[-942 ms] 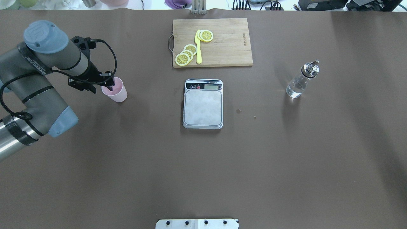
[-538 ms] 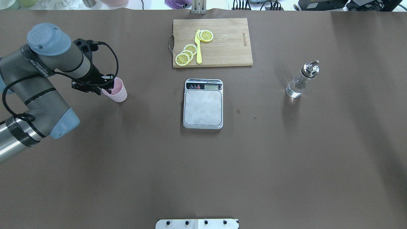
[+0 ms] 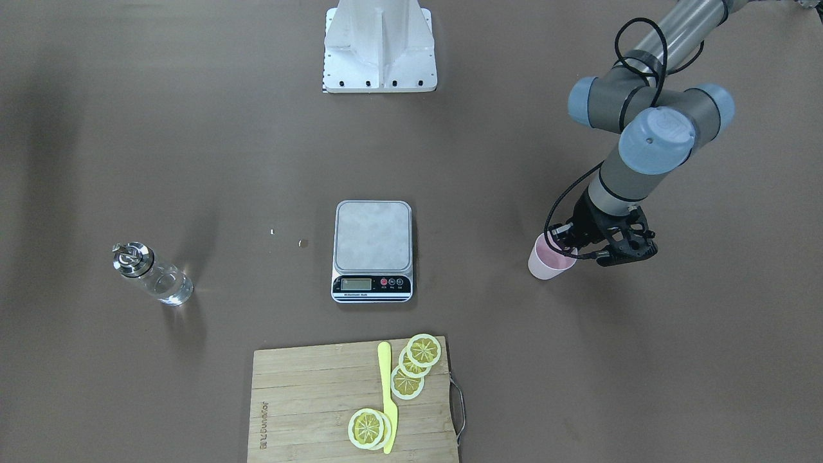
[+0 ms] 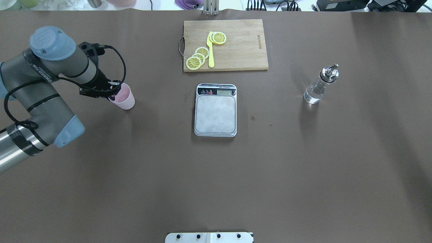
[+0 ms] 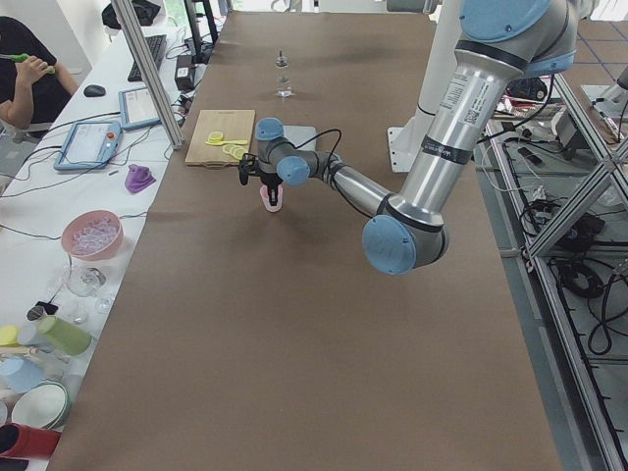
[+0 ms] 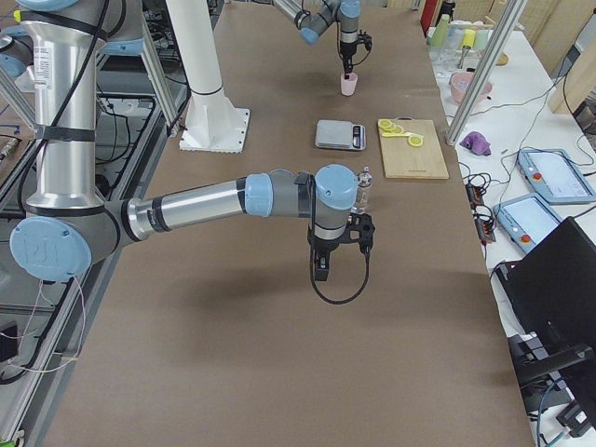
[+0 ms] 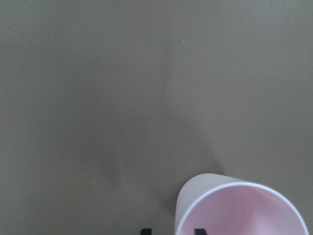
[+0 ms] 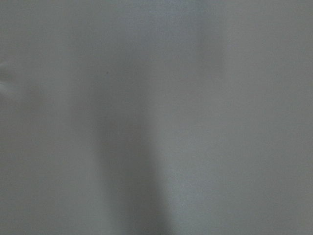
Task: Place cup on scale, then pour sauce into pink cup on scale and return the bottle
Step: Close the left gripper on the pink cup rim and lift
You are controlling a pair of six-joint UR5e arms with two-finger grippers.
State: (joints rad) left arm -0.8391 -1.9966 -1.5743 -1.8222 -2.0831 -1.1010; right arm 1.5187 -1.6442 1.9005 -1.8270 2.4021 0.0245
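The pale pink cup should be set upright on the scale (image 3: 373, 238), so my left gripper should next grab the cup by its rim (image 3: 544, 236).
The pale pink cup (image 4: 124, 97) stands upright on the brown table, at the left in the top view and at the right in the front view (image 3: 545, 265) and the left wrist view (image 7: 239, 210). My left gripper (image 4: 113, 92) is closing and straddles the cup's near rim, one fingertip (image 7: 145, 230) outside and the other inside. The scale (image 4: 215, 113) lies bare at the table's middle. The clear glass bottle (image 4: 318, 87) with its metal cap stands upright at the right. My right gripper (image 6: 322, 270) shows only in the exterior right view, above the table near the bottle; I cannot tell whether it is open or shut.
A wooden cutting board (image 4: 243, 47) with lemon slices (image 4: 199, 57) and a yellow knife (image 4: 210, 50) lies behind the scale. The robot's white base plate (image 4: 209, 237) is at the near edge. Bowls and cups sit beyond the table's far edge.
My left arm has shifted slightly right and the gripper has settled lower over the cup's rim. The cup, scale and bottle have not moved.
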